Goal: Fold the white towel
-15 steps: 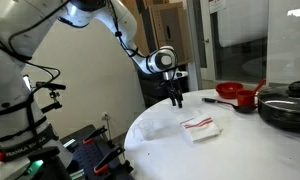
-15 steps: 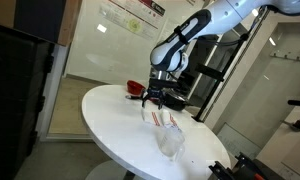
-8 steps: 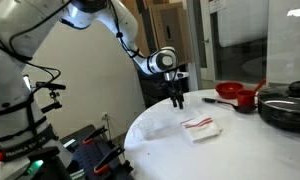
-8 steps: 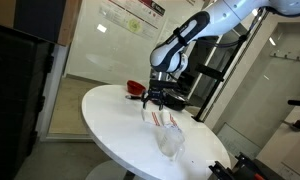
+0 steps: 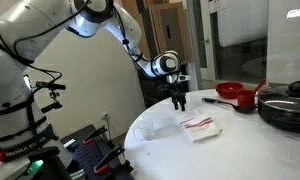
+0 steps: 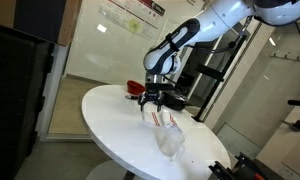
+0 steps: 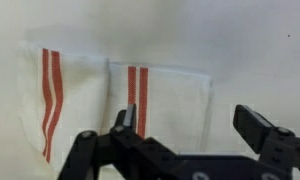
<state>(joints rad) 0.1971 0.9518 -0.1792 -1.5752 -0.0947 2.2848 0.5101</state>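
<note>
Next, my gripper grabs the plain corner opposite the folded flap of the white towel (image 5: 201, 128), to draw that side of the towel across and fold it.
The white towel (image 5: 201, 128) lies folded on the round white table (image 5: 240, 150); its red stripes show on top. In an exterior view it lies near the table's middle (image 6: 160, 120). In the wrist view the towel (image 7: 170, 95) fills the middle, with two pairs of red stripes and a folded edge between them. My gripper (image 5: 177, 100) hangs above the table, over the towel and apart from it. It also shows in an exterior view (image 6: 154, 100). In the wrist view the gripper (image 7: 185, 122) is open and empty, its fingers (image 7: 125, 120) spread over the towel.
A red bowl (image 5: 230, 91) and a red pot (image 5: 248, 100) stand at the table's far side. A black pan (image 5: 286, 110) sits at the table's edge. A clear glass object (image 6: 171, 140) stands near the towel. A glass wall stands behind the table.
The arm's upper links have shifted slightly. The gripper has stayed open above the table and the towel has not moved.
</note>
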